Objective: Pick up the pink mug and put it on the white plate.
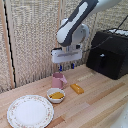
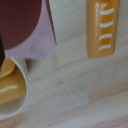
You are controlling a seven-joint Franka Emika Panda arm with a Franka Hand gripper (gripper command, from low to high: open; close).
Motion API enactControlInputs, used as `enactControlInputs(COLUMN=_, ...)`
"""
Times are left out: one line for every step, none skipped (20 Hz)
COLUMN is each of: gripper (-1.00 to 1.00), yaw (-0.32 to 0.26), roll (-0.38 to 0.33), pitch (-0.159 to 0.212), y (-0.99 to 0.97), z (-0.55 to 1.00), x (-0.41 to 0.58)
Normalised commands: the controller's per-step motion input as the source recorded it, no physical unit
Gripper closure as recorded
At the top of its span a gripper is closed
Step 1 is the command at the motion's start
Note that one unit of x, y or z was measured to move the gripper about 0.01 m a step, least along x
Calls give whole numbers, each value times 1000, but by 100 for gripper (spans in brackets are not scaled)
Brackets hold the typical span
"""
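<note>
The robot's gripper next needs to pick up the pink mug by its rim, so that the mug can be put onto the white platter (image 1: pixel 30 110).
The pink mug (image 1: pixel 59 80) stands on the wooden table, its handle toward the exterior view's right. My gripper (image 1: pixel 66 67) hangs just above and slightly behind it, its two blue-tipped fingers (image 1: pixel 72 65) spread apart with nothing between them. The wrist view shows the pink mug (image 2: pixel 30 30) close up with its dark inside; one of my fingertips shows at the left edge of that picture. The white platter (image 1: pixel 30 110) with its speckled rim lies at the front on the exterior view's left, apart from the mug.
A small white bowl (image 1: pixel 56 95) with orange contents sits just in front of the mug. An orange bar-shaped item (image 1: pixel 77 88) lies beside it. A black box (image 1: pixel 110 53) stands at the back on the exterior view's right. A woven screen backs the table.
</note>
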Motion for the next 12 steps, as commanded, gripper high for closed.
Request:
enactControlInputs(gripper=-100, yaw=7, roll=-30, pitch=23, y=-3, z=-411, x=291)
enactControlInputs(gripper=-100, yaw=16, roll=-39, pitch=6, y=0, z=-383, x=297)
enactControlInputs(gripper=-100, yaw=27, roll=-39, pitch=0, y=0, z=-371, x=300)
enactControlInputs(gripper=-100, yaw=37, roll=-42, pitch=0, y=0, z=-363, x=291)
enactControlInputs(gripper=-100, yaw=45, roll=-43, pitch=0, y=0, z=-354, x=283)
enactControlInputs(gripper=-100, yaw=45, roll=-47, pitch=0, y=0, z=-351, x=283)
enactControlInputs(gripper=-100, yaw=40, roll=-61, pitch=0, y=0, z=-377, x=260)
enactControlInputs(gripper=-100, yaw=36, roll=-51, pitch=0, y=0, z=-389, x=257)
enactControlInputs(gripper=-100, yaw=33, roll=-26, pitch=0, y=-14, z=-354, x=283)
enactControlInputs(gripper=100, yaw=29, roll=-8, pitch=0, y=-26, z=-303, x=251)
enactControlInputs(gripper=100, yaw=15, roll=-3, pitch=0, y=0, z=-243, x=177)
enactControlInputs(gripper=100, yaw=0, roll=0, pitch=0, y=0, z=-169, x=103)
